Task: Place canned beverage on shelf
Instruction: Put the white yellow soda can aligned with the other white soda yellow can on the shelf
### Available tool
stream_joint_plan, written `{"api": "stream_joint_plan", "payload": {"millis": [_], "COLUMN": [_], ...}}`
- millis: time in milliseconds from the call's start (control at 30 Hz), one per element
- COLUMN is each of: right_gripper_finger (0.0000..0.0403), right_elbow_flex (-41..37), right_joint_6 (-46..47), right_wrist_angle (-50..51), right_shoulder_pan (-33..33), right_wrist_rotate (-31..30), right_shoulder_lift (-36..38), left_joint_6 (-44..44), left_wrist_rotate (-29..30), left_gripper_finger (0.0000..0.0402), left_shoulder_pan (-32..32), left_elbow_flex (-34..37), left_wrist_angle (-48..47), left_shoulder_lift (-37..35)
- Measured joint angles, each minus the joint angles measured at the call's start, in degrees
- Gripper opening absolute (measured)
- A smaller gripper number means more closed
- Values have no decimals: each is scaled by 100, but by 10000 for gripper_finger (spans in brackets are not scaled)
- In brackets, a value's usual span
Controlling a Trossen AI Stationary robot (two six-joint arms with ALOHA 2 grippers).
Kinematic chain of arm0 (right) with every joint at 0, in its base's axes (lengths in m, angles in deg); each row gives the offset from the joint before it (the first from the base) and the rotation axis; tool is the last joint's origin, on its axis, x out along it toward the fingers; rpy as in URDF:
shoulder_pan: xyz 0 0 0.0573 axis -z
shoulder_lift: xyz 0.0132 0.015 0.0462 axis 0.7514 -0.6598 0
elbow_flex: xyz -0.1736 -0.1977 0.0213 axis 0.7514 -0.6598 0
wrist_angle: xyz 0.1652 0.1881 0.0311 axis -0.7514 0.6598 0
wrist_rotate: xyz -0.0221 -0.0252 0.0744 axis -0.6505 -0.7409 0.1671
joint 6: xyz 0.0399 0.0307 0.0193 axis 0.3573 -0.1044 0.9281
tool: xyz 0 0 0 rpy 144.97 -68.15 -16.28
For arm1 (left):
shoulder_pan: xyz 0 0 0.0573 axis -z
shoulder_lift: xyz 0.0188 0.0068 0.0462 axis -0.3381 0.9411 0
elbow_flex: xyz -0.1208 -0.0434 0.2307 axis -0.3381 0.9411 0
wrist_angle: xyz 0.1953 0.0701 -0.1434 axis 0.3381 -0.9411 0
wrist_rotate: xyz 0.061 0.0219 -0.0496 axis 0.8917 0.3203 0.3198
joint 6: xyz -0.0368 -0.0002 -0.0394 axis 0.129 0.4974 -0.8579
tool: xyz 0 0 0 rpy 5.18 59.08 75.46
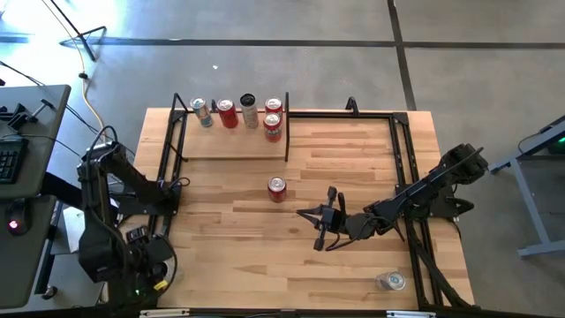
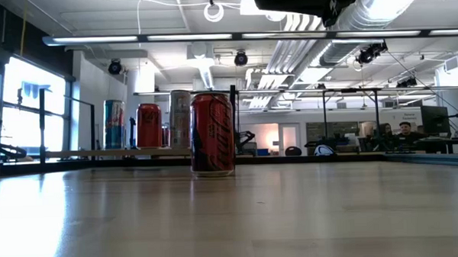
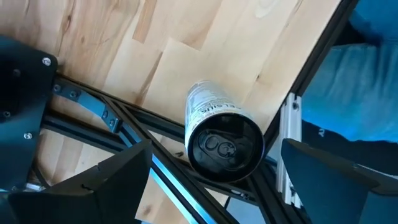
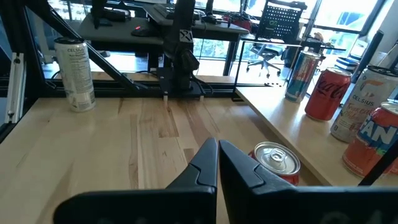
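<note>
I next need to grip the white can with my left gripper by its printed body below the dark top [image 3: 210, 103], so that I can place it on the shelf.
A white can with a dark top [image 3: 221, 134] stands upright on the table beside the black frame rails at the near left; the left arm [image 1: 119, 252] hides it in the high view. My left gripper [image 3: 227, 186] is open and points down over it, one finger on either side and clear of it. A red can [image 1: 277, 188] stands mid-table. My right gripper [image 1: 322, 221] is shut and empty just right of it. The shelf [image 1: 231, 148], a pale board with black uprights at the far left, carries several upright cans [image 1: 228, 113].
Black frame rails [image 1: 404, 177] run along the table's sides and far edge. A silver can [image 1: 391, 281] stands at the near right corner beside the rail. Bare tabletop lies between the shelf and the near edge. A desk with a keyboard [image 1: 11, 159] stands left of the table.
</note>
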Motion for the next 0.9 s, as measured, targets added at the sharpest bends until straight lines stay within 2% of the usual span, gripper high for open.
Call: {"api": "stream_joint_plan", "payload": {"millis": [367,900], "right_gripper_finger": [0,0], "right_elbow_flex": [0,0], "right_joint_6": [22,24], "right_wrist_angle": [2,4], "right_shoulder_pan": [0,0], "right_wrist_rotate": [4,20], "right_shoulder_lift": [0,0], "left_joint_6": [-1,-11], "left_wrist_rotate": [-236,-335], "left_gripper_finger": [349,349], "left_shoulder_pan": [0,0], "left_elbow_flex": [0,2], "left_wrist_angle": [9,-22], "left_shoulder_lift": [564,673]}}
